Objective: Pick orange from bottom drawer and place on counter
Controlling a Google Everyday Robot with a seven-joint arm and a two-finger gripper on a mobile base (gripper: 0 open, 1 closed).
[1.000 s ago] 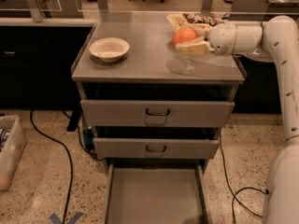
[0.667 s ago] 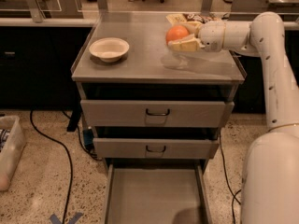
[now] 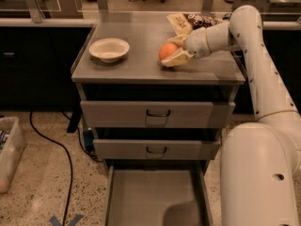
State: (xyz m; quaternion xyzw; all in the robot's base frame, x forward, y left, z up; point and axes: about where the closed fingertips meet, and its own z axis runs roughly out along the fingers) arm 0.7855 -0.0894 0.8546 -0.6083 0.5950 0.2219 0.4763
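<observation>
The orange would rest there if I let go now: its lower edge meets the counter's top behind the counter's front edge.
The orange sits between the two pale fingers of my gripper, low over the counter, right of centre; I cannot tell whether it touches the surface. The gripper is shut on the orange, one finger behind it and one in front. My white arm reaches in from the right. The bottom drawer is pulled out, and its flat grey floor is bare.
A white bowl stands on the counter's left half. A snack bag lies at the back right, behind the gripper. The two upper drawers are closed. A black cable and a clear bin are on the floor at left.
My gripper has carried the orange leftward and lower, from near the counter's right side toward its middle. The bowl and drawers have not moved.
</observation>
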